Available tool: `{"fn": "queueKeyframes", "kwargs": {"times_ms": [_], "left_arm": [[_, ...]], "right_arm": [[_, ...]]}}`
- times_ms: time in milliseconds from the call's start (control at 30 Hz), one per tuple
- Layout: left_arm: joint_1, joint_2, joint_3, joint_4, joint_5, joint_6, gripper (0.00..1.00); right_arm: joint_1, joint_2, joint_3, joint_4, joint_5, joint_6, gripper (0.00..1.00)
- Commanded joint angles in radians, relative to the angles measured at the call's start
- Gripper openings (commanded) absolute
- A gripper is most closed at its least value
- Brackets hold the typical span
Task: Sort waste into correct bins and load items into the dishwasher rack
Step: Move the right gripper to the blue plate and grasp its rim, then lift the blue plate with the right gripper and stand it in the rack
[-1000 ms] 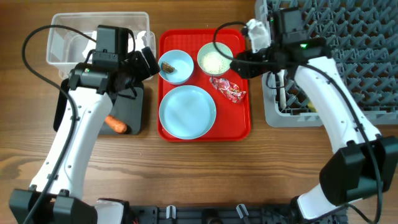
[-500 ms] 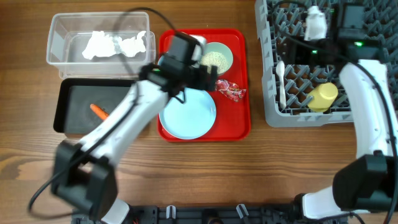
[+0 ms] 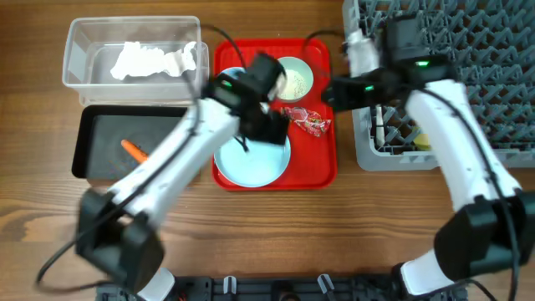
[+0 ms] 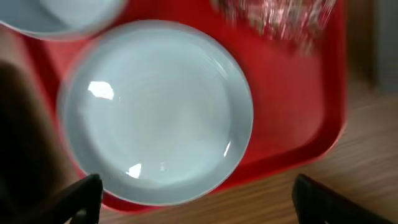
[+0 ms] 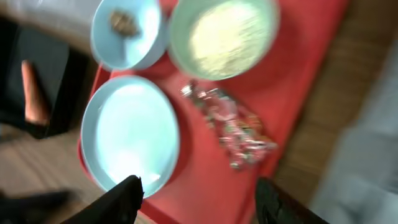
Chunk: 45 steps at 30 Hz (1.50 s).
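Observation:
My right gripper grips the large light-blue plate's rim on the wrapper side next, leaving the plate's opposite edge free to load into the dishwasher rack.
My left gripper [image 3: 269, 127] [image 4: 199, 208] is open and empty, low over the large light-blue plate [image 3: 251, 159] [image 4: 155, 112] on the red tray. My right gripper [image 3: 328, 90] [image 5: 202, 202] is open and empty above the tray's right side, near the shiny red wrapper [image 3: 308, 123] [image 5: 230, 124]. A pale bowl of rice [image 3: 294, 77] [image 5: 224, 37] and a light-blue bowl [image 5: 127, 31] with a brown lump [image 5: 121, 22] sit at the tray's back. The carrot piece [image 3: 132, 150] [image 5: 31, 90] lies in the black tray [image 3: 100, 125]. White tissue [image 3: 150, 60] lies in the clear tub [image 3: 79, 50].
The flat red tray [image 3: 326, 171] [image 4: 298, 124] sits mid-table. The grey dishwasher rack [image 3: 485, 50] stands at the right, with a yellow cup [image 3: 423, 142] partly hidden behind my right arm. Bare wood lies along the table's front.
My left arm has moved right and towards me across the tray to hang over the plate. My right arm has swung left from over the rack to the tray's right edge.

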Motion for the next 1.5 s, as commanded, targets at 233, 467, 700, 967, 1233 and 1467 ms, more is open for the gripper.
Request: {"fn": "queueKeyframes", "kwargs": {"times_ms": [233, 467, 700, 967, 1233, 1467], "left_arm": [[0.477, -0.386, 0.143, -0.049, -0.129, -0.165, 1.00], [0.602, -0.356, 0.142, -0.048, -0.129, -0.165, 1.00], [0.600, -0.306, 0.142, -0.068, -0.129, -0.165, 1.00], [0.600, -0.298, 0.142, -0.075, -0.129, -0.164, 1.00], [0.600, -0.298, 0.142, -0.074, -0.129, -0.164, 1.00], [0.600, -0.298, 0.142, -0.074, -0.129, -0.165, 1.00]], "right_arm": [[0.228, 0.264, -0.010, 0.018, 0.050, 0.034, 0.60], [0.267, 0.373, -0.027, -0.022, 0.053, -0.008, 0.56], [0.277, 0.393, -0.098, 0.054, 0.101, -0.009, 0.32], [0.273, 0.392, -0.152, 0.105, 0.203, 0.057, 0.04], [0.273, 0.330, -0.148, 0.064, 0.203, 0.056, 0.04], [0.264, 0.038, -0.113, 0.037, 0.261, 0.061, 0.04]]}}
